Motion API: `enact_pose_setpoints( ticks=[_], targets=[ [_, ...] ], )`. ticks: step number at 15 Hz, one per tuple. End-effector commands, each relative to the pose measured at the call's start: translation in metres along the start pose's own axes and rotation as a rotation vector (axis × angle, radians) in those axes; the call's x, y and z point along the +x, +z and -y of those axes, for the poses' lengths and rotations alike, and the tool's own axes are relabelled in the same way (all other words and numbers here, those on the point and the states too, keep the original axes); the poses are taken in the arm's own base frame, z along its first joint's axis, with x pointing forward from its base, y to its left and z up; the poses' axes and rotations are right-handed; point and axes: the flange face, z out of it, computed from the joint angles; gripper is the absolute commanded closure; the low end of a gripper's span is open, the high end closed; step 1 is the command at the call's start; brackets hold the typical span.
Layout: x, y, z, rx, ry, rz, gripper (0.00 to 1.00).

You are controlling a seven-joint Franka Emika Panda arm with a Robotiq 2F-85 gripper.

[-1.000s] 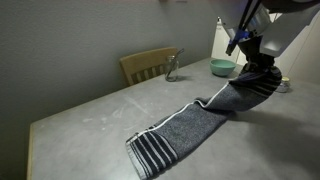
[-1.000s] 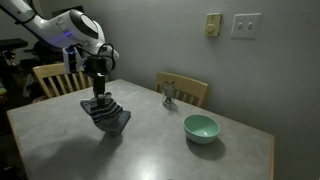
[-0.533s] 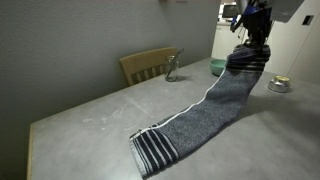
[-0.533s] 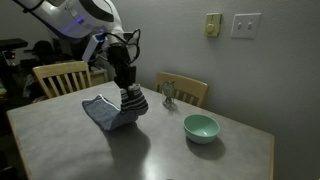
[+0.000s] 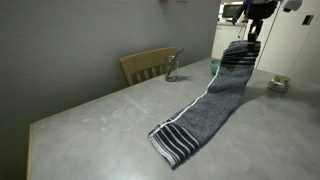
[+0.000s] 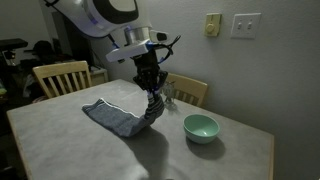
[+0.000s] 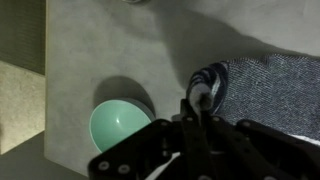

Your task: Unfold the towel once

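Observation:
My gripper should open: the towel's lifted end would land on clear table beside the green bowl.
The dark grey towel (image 5: 210,105) lies stretched out along the grey table, its white-striped end (image 5: 178,142) flat near the front. Its other end is lifted off the table in my gripper (image 5: 247,38), which is shut on it. In an exterior view the towel (image 6: 115,116) rises from the table to my gripper (image 6: 153,92). In the wrist view my gripper (image 7: 200,103) pinches the pale-edged end of the towel (image 7: 268,85), and the rest runs off to the right.
A green bowl (image 6: 201,127) sits on the table close beside the lifted towel end; it also shows in the wrist view (image 7: 120,123). A small glass object (image 5: 172,68) stands near the table's back edge. Wooden chairs (image 5: 146,63) stand behind the table.
My gripper has carried the towel end up and away from the striped end, towards the bowl. The bunched fold has opened out and the towel now lies long; the striped end slid after it.

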Motion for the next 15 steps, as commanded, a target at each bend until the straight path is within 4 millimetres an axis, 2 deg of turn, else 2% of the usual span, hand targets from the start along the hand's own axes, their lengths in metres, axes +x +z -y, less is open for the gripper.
enact_pose_setpoints(
  ticks=[1,2,3,4,9,12,15],
  targets=[
    [0.006,0.001,-0.023,0.115,-0.145,-0.033,0.99],
    [0.006,-0.003,-0.030,0.149,-0.190,-0.031,0.69],
    [0.006,-0.005,-0.037,0.174,-0.241,-0.031,0.68],
    [0.002,-0.009,-0.048,0.195,-0.290,-0.018,0.61],
    [-0.004,-0.031,-0.078,0.184,-0.372,0.053,0.27],
    [-0.002,-0.040,-0.082,0.183,-0.394,0.062,0.05],
    [0.001,-0.036,-0.074,0.233,-0.450,0.056,0.00]
  ],
)
